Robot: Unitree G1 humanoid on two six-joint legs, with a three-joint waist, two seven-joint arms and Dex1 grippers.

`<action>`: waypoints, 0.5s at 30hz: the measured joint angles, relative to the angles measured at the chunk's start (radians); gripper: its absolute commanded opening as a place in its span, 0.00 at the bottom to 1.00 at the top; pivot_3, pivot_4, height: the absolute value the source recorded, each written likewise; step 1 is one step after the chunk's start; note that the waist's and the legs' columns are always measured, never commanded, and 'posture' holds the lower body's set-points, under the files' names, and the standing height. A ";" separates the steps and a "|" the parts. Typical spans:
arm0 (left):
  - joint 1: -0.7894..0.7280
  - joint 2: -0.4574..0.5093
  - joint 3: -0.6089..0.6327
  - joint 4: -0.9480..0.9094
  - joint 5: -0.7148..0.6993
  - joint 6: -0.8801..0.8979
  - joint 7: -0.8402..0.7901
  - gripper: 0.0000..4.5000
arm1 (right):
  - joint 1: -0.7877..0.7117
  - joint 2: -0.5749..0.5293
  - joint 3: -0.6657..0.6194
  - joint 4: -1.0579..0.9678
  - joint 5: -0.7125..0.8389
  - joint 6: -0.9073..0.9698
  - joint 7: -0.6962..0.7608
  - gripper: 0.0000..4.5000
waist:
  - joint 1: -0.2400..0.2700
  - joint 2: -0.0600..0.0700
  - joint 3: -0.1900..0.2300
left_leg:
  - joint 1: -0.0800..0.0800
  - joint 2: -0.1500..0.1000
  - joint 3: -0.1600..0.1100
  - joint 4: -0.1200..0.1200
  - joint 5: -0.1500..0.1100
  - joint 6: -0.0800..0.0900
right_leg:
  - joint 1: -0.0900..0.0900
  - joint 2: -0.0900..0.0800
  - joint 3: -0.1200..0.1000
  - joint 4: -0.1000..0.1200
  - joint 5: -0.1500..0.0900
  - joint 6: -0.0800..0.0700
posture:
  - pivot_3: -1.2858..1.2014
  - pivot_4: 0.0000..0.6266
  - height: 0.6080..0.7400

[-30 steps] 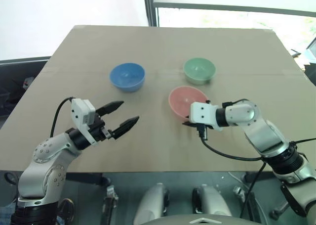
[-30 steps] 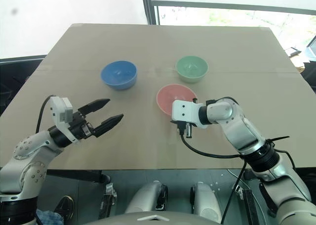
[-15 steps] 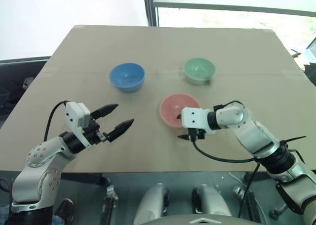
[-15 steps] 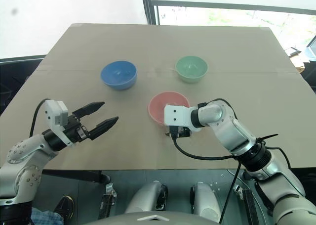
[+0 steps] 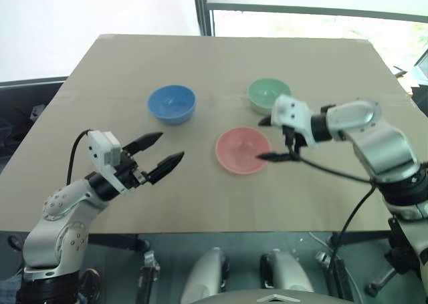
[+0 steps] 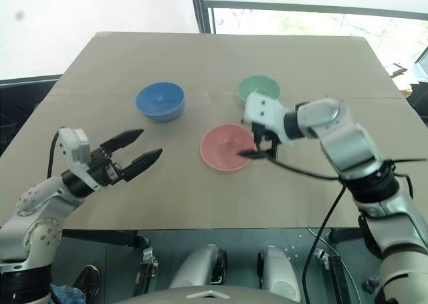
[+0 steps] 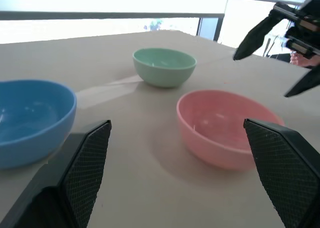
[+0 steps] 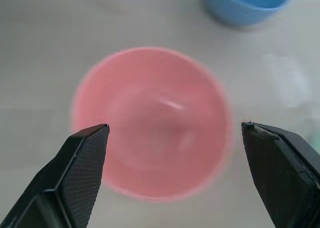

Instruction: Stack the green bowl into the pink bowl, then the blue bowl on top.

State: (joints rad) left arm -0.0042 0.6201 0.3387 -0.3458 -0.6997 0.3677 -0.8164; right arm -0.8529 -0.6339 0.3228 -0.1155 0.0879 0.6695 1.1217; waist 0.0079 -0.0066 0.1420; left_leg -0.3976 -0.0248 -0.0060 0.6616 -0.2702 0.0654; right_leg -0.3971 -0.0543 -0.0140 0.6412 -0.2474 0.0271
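Observation:
The green bowl needs to go inside the pink bowl, so my right gripper will grab the green bowl by its rim (image 5: 269, 81) next.
Three bowls stand upright on the brown table (image 5: 100, 184). The pink bowl (image 5: 242, 150) is in the middle, nearest me, and empty. Behind it to the right is the green bowl (image 5: 267, 93), and the blue bowl (image 5: 171, 104) is behind to the left. My right gripper (image 5: 261, 139) hovers open over the pink bowl's right rim, holding nothing. In the right wrist view its fingers straddle the pink bowl (image 8: 150, 123) from above. My left gripper (image 5: 170, 145) is open and empty, left of the pink bowl and pointing toward it.
The table's near edge (image 5: 200, 230) runs just below both arms. A black cable (image 5: 334, 174) hangs from the right wrist over the table to the right of the pink bowl. A window frame (image 5: 204, 10) stands behind the far edge.
My right gripper slid the pink bowl slightly left and nearer by its near rim, then opened, let go and rose up to the right. The left arm has hardly moved.

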 measured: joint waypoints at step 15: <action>-0.140 -0.048 -0.115 -0.029 0.049 0.066 0.167 1.00 | -0.288 0.193 0.054 0.953 -0.238 -0.512 -0.217 0.99 | -0.025 0.000 0.000 | -0.002 -0.002 0.002 -0.004 0.004 -0.006 | -0.003 0.001 0.001 -0.001 0.001 0.002 | 0.52 0.24 1.00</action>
State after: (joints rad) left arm -0.1442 0.5718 0.2232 -0.3747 -0.6506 0.4338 -0.6495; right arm -1.1414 -0.4411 0.3769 0.8379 -0.1504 0.1574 0.9045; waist -0.0170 -0.0066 0.1425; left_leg -0.3993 -0.0263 -0.0043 0.6572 -0.2662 0.0598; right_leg -0.3999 -0.0534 -0.0129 0.6405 -0.2461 0.0292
